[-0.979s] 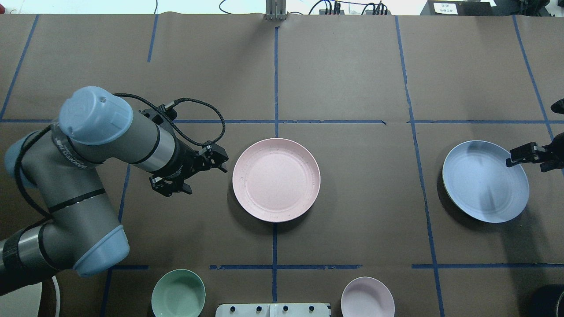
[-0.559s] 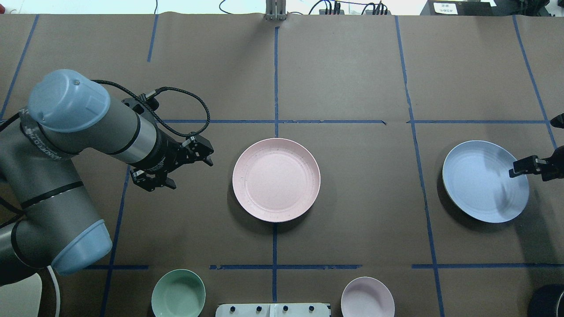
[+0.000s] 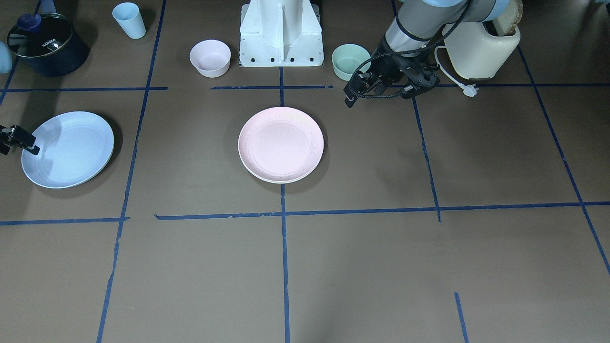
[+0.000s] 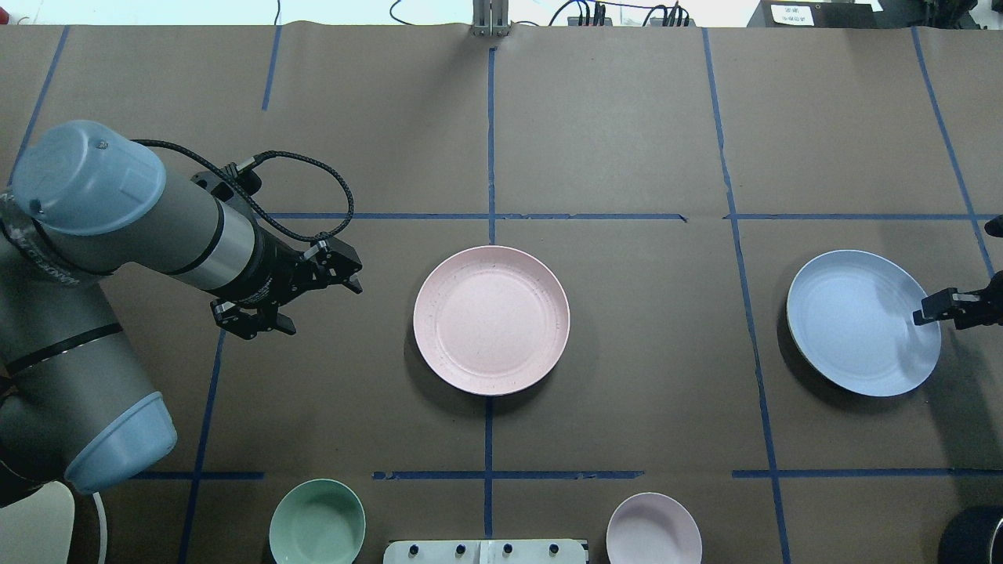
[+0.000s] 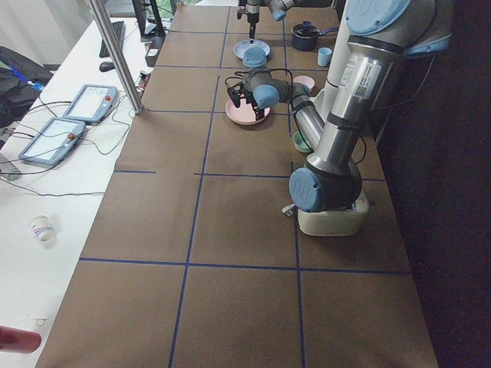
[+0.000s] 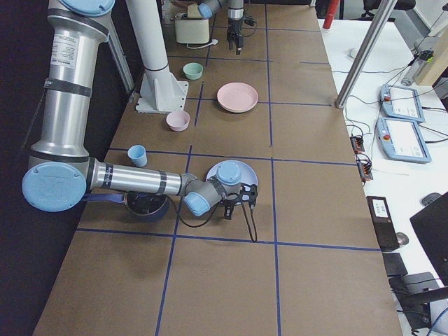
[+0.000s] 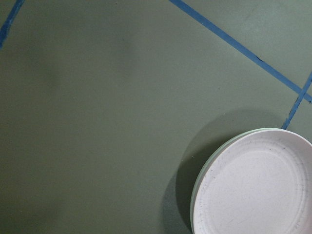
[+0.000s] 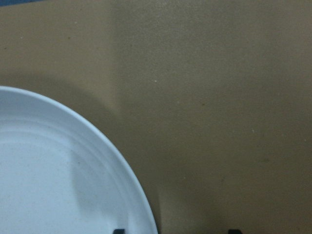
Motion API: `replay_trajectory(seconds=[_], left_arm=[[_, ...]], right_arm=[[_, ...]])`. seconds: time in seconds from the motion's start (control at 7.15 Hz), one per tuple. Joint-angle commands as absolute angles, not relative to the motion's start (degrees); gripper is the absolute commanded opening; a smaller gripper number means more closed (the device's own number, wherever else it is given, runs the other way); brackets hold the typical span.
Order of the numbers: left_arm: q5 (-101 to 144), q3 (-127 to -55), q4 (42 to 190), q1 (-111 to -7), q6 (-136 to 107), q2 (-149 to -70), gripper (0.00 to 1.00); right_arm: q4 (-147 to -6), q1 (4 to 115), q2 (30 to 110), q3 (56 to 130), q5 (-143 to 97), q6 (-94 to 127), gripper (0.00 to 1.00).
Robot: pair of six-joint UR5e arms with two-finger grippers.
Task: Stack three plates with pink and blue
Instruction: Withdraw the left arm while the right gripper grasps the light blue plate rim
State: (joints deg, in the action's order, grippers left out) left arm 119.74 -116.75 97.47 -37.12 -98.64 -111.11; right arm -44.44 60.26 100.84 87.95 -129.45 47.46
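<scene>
My right gripper grips the blue plate by its rim (image 3: 29, 157) (image 8: 146, 207) next, to stack the pale blue plate with the pink one.
The pale pink plate (image 4: 491, 319) lies at the table's middle on top of the cream-white plate, whose rim (image 3: 265, 178) shows under it; both show in the left wrist view (image 7: 258, 190). My left gripper (image 4: 323, 308) is open and empty, off to the pink plate's left. The pale blue plate (image 4: 862, 321) lies alone at the right. My right gripper (image 4: 944, 307) is open at the blue plate's right rim. In the right wrist view its fingertips (image 8: 118, 230) stand apart, with the plate's edge (image 8: 122, 165) at one of them.
A small green bowl (image 4: 317, 521) and a small pink bowl (image 4: 654, 529) stand near the robot's base (image 3: 281, 33). A cream toaster (image 3: 481, 47), a dark pot (image 3: 45, 43) and a light blue cup (image 3: 129, 20) stand along that side.
My left arm has drawn back to the left, away from the pink plate. My right gripper has shifted a little toward the blue plate's right rim. The plates have not moved.
</scene>
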Motion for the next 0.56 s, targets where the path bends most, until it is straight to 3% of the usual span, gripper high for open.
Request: replay_trajectory(seconds=[0.0, 0.42], left_arm=[[119.6, -116.8, 97.5, -37.7, -98.6, -111.0, 1.0], [119.4, -116.9, 97.6, -37.9, -98.6, -109.8, 1.0]], right_arm=[[-42.6, 60.3, 101.7, 88.2, -129.5, 47.5, 0.0], [-42.5, 60.3, 101.7, 90.1, -129.7, 47.9, 0.0]])
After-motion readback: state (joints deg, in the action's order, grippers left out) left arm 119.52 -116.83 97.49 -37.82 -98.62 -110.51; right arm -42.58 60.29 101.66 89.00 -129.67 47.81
